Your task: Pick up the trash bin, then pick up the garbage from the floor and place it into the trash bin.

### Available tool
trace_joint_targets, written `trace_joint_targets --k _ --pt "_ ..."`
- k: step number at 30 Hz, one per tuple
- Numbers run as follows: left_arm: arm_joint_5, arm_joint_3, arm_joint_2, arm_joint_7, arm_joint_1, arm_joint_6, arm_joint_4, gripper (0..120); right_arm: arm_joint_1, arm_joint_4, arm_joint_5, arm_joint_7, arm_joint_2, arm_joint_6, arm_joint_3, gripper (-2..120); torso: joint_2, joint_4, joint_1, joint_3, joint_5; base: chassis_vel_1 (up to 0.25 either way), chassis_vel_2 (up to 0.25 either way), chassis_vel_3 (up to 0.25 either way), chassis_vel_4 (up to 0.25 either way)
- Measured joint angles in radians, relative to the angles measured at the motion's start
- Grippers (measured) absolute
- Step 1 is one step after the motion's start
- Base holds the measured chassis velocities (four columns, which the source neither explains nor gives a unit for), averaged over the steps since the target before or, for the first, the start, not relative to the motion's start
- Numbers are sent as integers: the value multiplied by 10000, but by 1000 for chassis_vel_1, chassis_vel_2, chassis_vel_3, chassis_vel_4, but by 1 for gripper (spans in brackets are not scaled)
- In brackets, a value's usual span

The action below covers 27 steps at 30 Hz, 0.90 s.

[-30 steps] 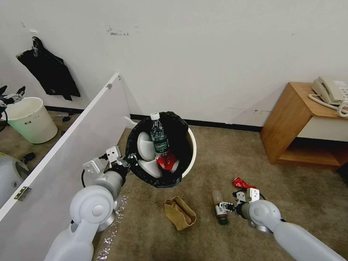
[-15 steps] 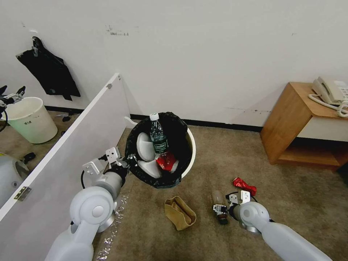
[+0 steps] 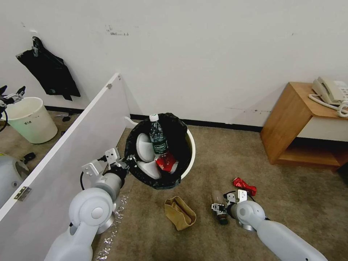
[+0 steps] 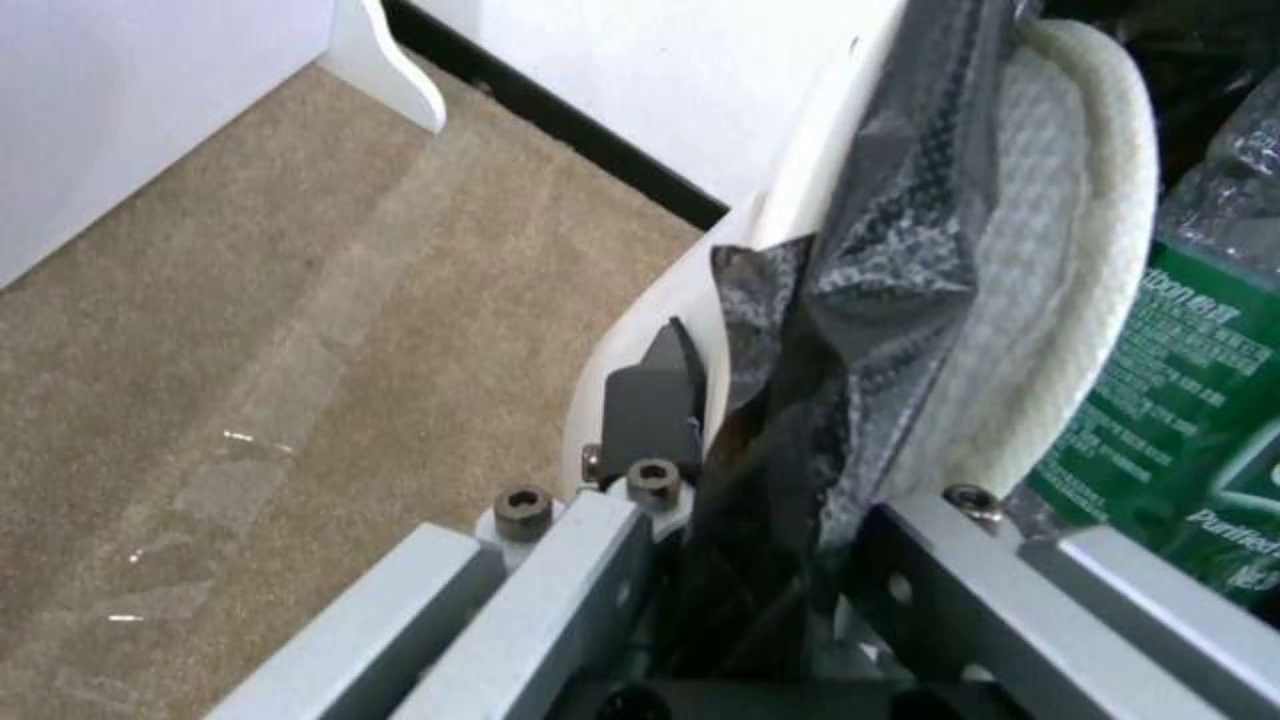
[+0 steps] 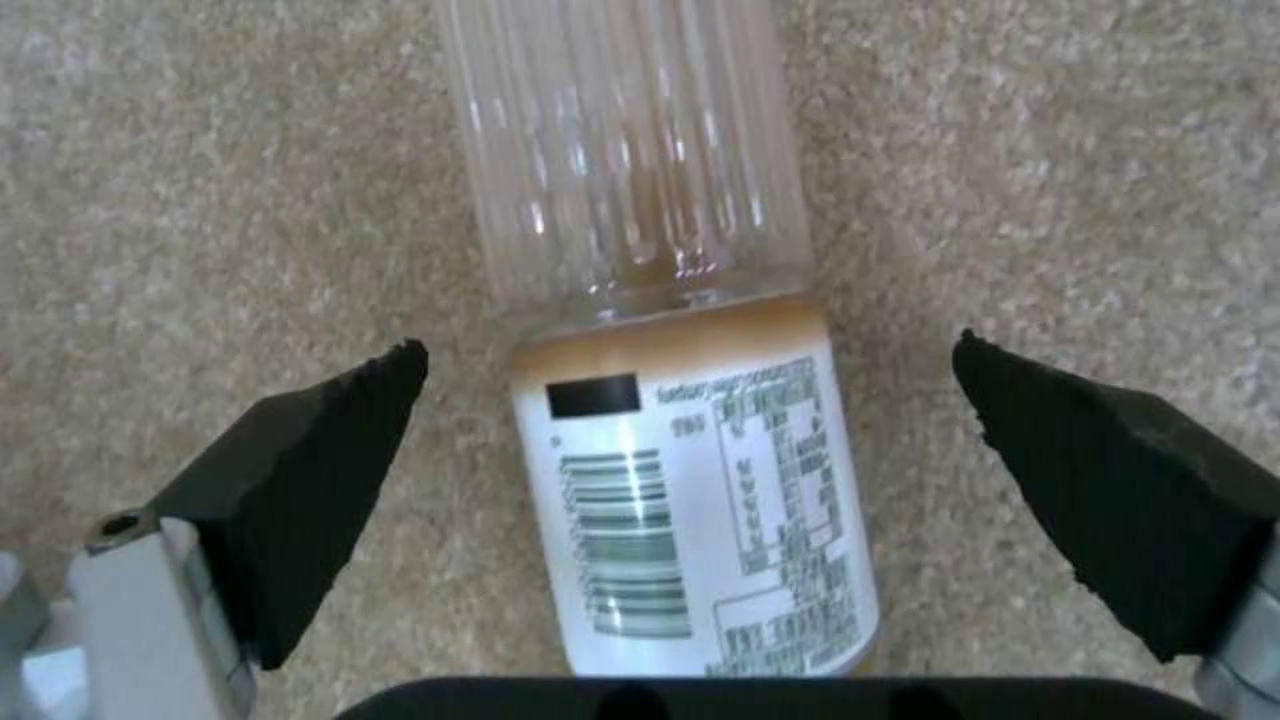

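The robot should next use its right gripper to grab the clear bottle [image 3: 218, 204] by the upper edge of its label. The bottle can then go into the trash bin.
My left gripper [image 3: 129, 160] is shut on the rim of the trash bin [image 3: 191, 144] and holds it tilted above the carpet. The bin is white with a black liner. Inside lie two white slippers [image 3: 145, 148], a green-labelled bottle [image 3: 158, 139] and a red-white packet [image 3: 166, 162]. The left wrist view shows one finger [image 4: 654, 400] outside the white wall and the liner [image 4: 800, 300] pinched against a slipper [image 4: 1054, 250]. On the floor lie a tan paper bag [image 3: 180, 212], a crushed red wrapper [image 3: 244, 186] and a clear bottle [image 3: 218, 204]. My right gripper [image 5: 687, 345] stands open, straddling that bottle [image 5: 667, 350].
A white panel [image 3: 72, 145] runs along my left, with a pale green bin [image 3: 29, 119] beyond it. A wooden side table [image 3: 301, 123] carrying a phone [image 3: 330, 90] stands at the right wall. Open carpet lies between the bin and the table.
My right arm has shifted left along the floor, bringing its open fingers to either side of the lying bottle. The left arm and the bin have barely moved.
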<state>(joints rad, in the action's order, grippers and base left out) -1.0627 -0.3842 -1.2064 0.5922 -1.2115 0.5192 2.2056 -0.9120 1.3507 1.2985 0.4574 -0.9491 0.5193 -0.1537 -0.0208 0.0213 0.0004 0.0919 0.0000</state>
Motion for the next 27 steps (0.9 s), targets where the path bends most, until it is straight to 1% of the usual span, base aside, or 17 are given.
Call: trace_joint_targets --k 11,20,23,24,25,26,27 --pt "18 45 4 -12 -19 -5 3 1 49 -180 -267 -274 -9 -5 -26 100 0 1 0 0 0 0 0 0 0" --pt "28 65 8 -21 -18 -7 -35 1 242 -381 -302 -373 -156 -22 -151 100 0 1 0 0 0 0 0 0 0" --pt "38 68 -14 -25 -2 -9 -78 1 293 -443 -324 -428 -197 -42 -209 94 0 1 0 0 -1 0 0 0 0" --pt "38 68 -14 -25 -2 -9 -78 1 293 -443 -324 -428 -197 -42 -209 94 0 1 0 0 -1 0 0 0 0" --pt "45 68 -24 -28 3 -10 -92 1 296 -455 -332 -443 -208 -50 -213 92 0 1 0 0 -2 0 0 0 0" --pt "57 67 -39 -30 6 -11 -112 1 296 -465 -349 -455 -209 -58 -217 86 0 2 0 -1 -5 0 0 0 0" --pt "57 67 -39 -30 6 -11 -112 1 296 -465 -349 -455 -209 -58 -217 86 0 2 0 -1 -5 0 0 0 0"
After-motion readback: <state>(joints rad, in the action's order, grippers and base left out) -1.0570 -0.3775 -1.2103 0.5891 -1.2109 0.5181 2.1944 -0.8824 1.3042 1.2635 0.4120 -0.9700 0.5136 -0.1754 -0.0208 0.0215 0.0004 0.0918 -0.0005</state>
